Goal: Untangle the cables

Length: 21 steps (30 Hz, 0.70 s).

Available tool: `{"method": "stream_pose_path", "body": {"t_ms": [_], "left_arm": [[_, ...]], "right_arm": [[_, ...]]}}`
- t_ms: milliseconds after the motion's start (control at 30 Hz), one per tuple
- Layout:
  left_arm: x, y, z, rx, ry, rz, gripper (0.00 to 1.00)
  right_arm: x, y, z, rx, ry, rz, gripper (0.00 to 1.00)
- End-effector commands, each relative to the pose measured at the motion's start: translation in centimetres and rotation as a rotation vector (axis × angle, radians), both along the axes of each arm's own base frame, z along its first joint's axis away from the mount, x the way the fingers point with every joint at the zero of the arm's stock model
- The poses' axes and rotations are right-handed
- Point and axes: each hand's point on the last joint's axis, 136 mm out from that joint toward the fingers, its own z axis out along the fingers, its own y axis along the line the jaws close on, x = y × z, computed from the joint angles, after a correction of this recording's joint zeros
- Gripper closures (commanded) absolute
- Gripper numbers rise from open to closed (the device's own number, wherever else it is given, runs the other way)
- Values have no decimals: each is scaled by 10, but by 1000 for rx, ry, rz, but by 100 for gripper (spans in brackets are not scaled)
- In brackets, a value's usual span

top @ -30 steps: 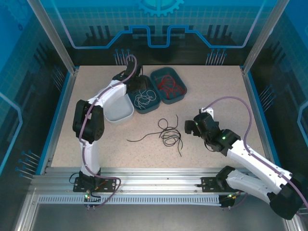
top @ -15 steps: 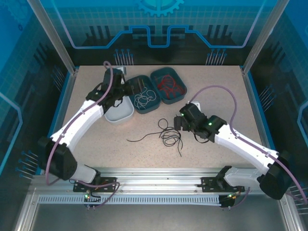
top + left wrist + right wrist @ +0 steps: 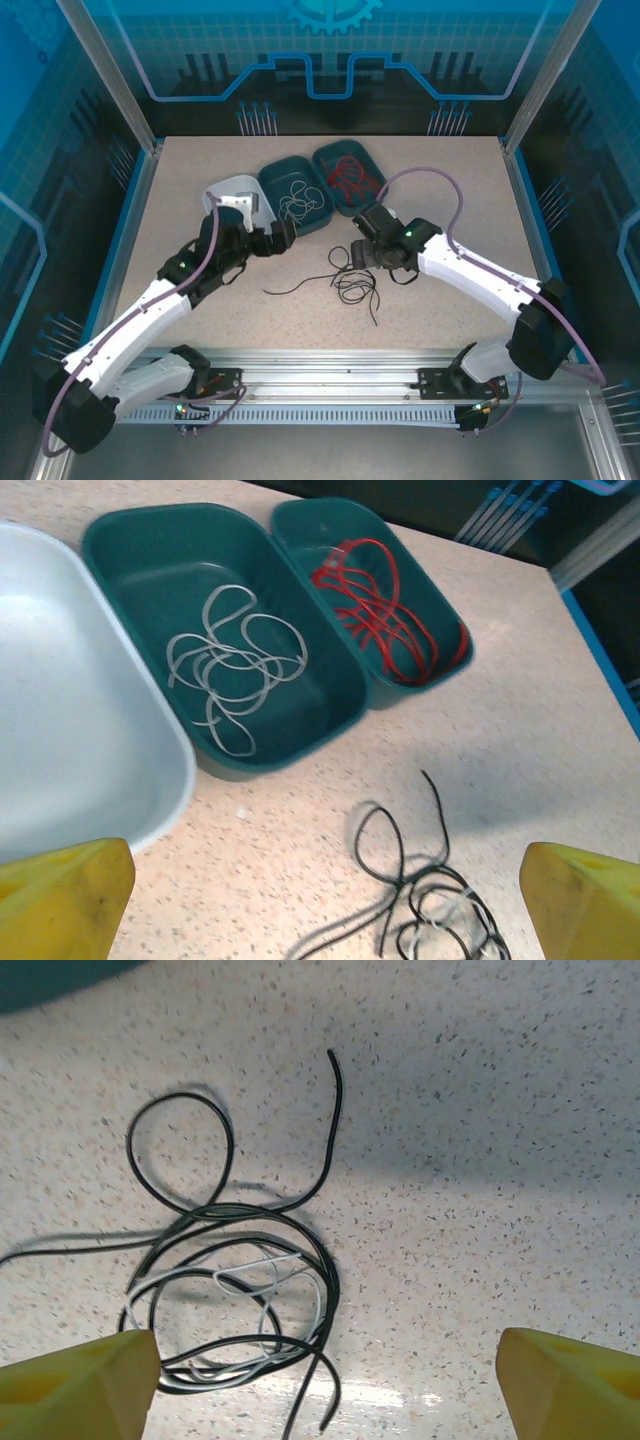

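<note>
My right gripper is to lift the whitish-grey cable free and untangle it, so it should next grab the cable by its loose loop inside the black coil (image 3: 356,284) (image 3: 268,1278).
A tangle of black and whitish-grey cables (image 3: 352,283) lies loose on the table's middle, with one black end trailing left. In the right wrist view the tangle (image 3: 240,1280) sits between and above the fingertips of my open right gripper (image 3: 325,1385), whose left fingertip (image 3: 85,1380) is at its edge. My right gripper (image 3: 362,254) hovers just above the tangle's far side. My left gripper (image 3: 283,238) is open, left of the tangle (image 3: 440,920), holding nothing. Whitish-grey cables (image 3: 235,665) lie in the middle teal tray (image 3: 282,218); red cables (image 3: 385,610) lie in the right teal tray (image 3: 372,203).
A white tray (image 3: 222,190) with nothing in it stands left of the teal trays, close behind my left arm. Blue rails border the table on both sides, and a metal frame runs along the near edge.
My left arm has pulled back from the trays and risen, moving toward the table's middle, gripper now left of the tangle. My right gripper has moved left, over the tangle's far side.
</note>
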Motion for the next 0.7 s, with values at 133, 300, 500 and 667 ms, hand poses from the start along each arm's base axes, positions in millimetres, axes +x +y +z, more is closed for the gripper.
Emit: {"method": "stream_pose_path", "body": {"t_ms": [133,300,500,667], "left_arm": [[-20,-13,-39,-23,-2,-22,1],[-22,-14,-64,-58,34,15,1],[-21,-15,-74,-54,48,25,1],[-21,-16,-80,-45,64,21,1]], "right_arm": [[3,4,-25,58,176,34,33],[6,13,-43,106,241,34,41],[9,24,-62,156,280,10,46],[10,28,-78,207,294,-35,50]]}}
